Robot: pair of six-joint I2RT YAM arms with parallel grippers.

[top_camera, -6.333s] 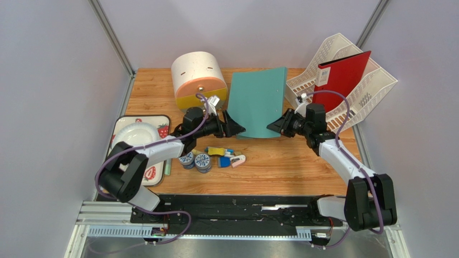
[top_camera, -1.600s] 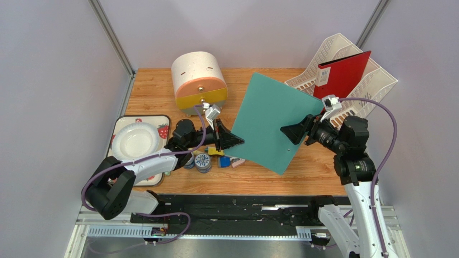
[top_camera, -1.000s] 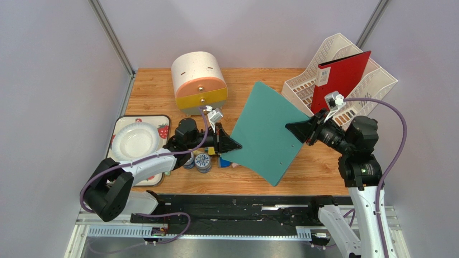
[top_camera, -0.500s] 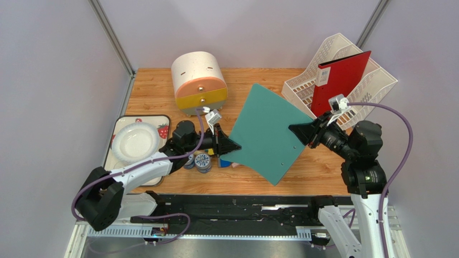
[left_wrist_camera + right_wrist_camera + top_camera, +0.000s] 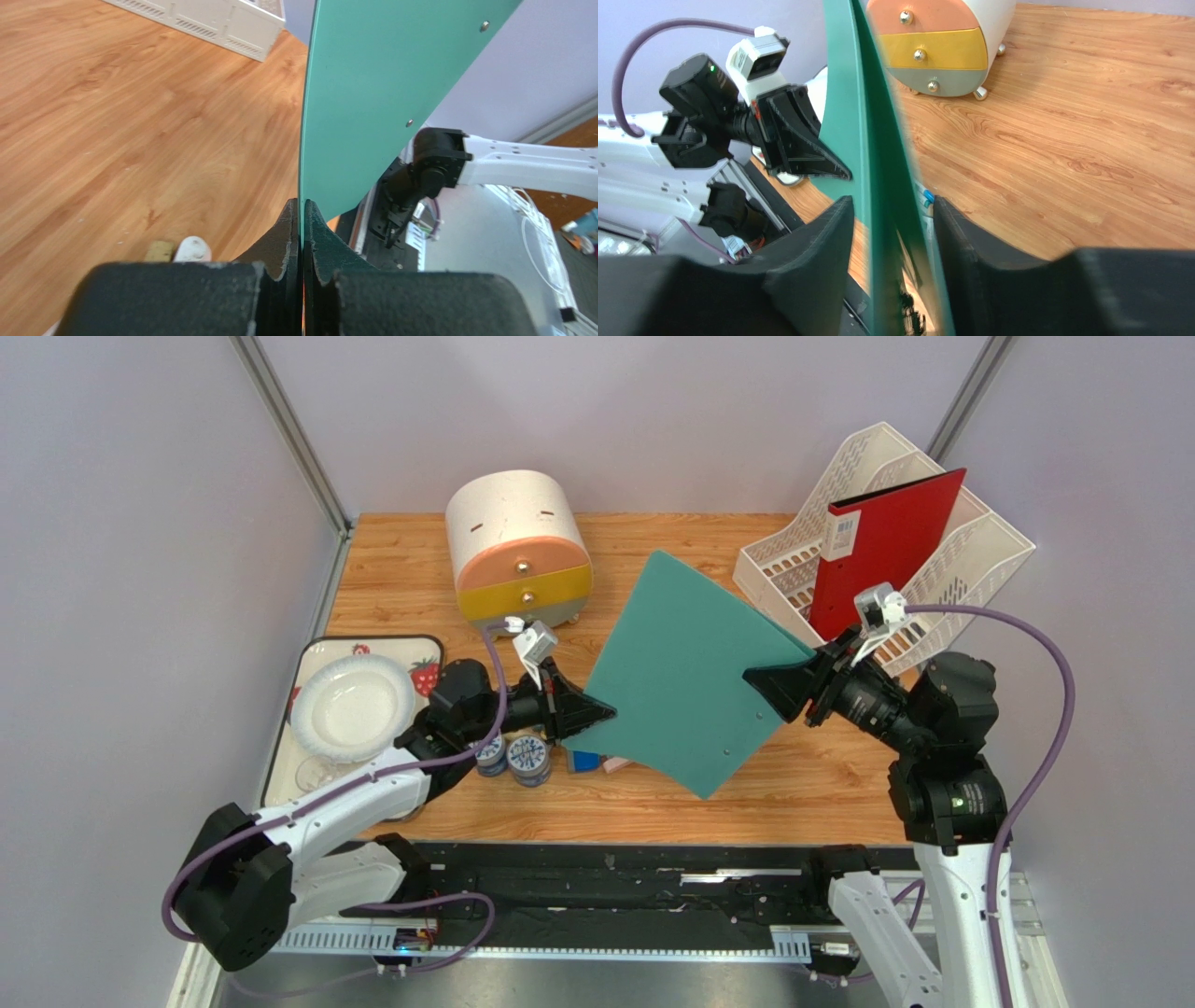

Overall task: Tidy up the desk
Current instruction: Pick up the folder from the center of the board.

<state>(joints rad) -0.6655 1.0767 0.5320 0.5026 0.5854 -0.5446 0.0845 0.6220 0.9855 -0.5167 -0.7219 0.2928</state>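
Observation:
The green folder's edge [image 5: 895, 222] runs down between both fingers, so my right gripper should close on it now.
A green folder [image 5: 687, 672] hangs tilted in the air above the desk [image 5: 407, 560], between my two grippers. My left gripper [image 5: 606, 711] is shut on the folder's lower left edge; the left wrist view shows both fingers pinching the thin green sheet [image 5: 379, 84] at the left gripper [image 5: 302, 206]. My right gripper [image 5: 753, 676] straddles the folder's right edge. In the right wrist view the right gripper [image 5: 894, 203] is open round the folder [image 5: 861, 126]: one finger lies against it and a gap shows at the other finger.
At the back left stands a round drawer box [image 5: 519, 546]. A white file rack [image 5: 912, 546] holding a red folder [image 5: 887, 539] is at the back right. The strawberry tray [image 5: 421, 651] with a white plate [image 5: 344, 703] is at the left. Two jars stand to the left of the folder [image 5: 512, 753], and small items [image 5: 582, 756] lie partly under it.
The folder and my left gripper have drifted a little to the left, and the left arm has drawn back. The right gripper stays at the folder's right edge.

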